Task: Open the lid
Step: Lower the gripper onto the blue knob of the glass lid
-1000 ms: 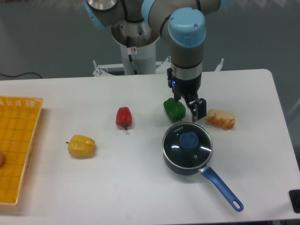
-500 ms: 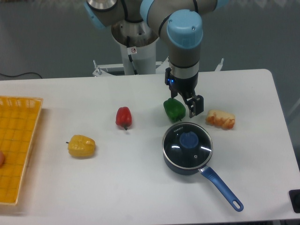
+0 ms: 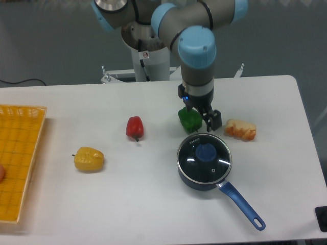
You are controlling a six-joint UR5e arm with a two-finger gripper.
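My gripper picks up the glass lid by its narrow blue centre knob [image 3: 206, 152] next, since the lid spreads wide and flat over the pan.
The lid [image 3: 216, 166] is round clear glass with a thin metal rim and a blue knob [image 3: 206, 151] at its centre. It rests flat on the dark blue saucepan [image 3: 196, 182], whose long blue handle [image 3: 241, 204] points to the front right. My gripper [image 3: 204, 118] hangs just behind the pan, above its far rim and beside a green pepper [image 3: 189, 119]. It is open with nothing between its fingers. One dark fingertip [image 3: 215, 121] shows clearly; the other is partly lost against the pepper.
A red pepper [image 3: 135, 127] and a yellow pepper [image 3: 89, 158] lie left of the pan. A bread-like piece [image 3: 240, 129] lies to the pan's back right. A yellow basket [image 3: 18, 161] sits at the left edge. The table's front edge is near the pan handle.
The gripper has drifted a little left and down, toward the lid, staying open. The lid and pan have not moved.
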